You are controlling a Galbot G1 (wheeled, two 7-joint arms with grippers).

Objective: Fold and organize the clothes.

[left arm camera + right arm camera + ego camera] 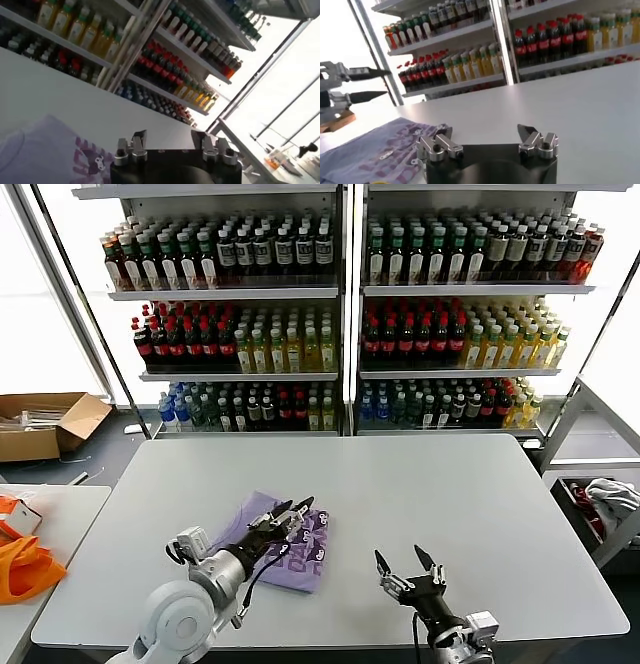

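Note:
The robot's right hand needs to grab the folded T-shirt by its printed edge (319,558) (417,159) next. Then it can put the T-shirt in order on the tabletop.
The lavender-purple T-shirt (285,546) lies folded into a small packet on the grey table (430,484), its dark purple and white print facing up. It also shows in the left wrist view (45,150) and the right wrist view (375,150). My left gripper (293,510) is open and empty, well above the shirt. My right gripper (404,559) is open and empty, low near the table's front edge, to the right of the shirt. The left gripper's fingers (367,95) show large and close at the left edge of the right wrist view.
Drink shelves (340,314) stand behind the table. Bright orange fabric (25,569) lies on a side table at the left, with a cardboard box (45,424) beyond it. A bin with grey-white cloth (605,504) stands at the right.

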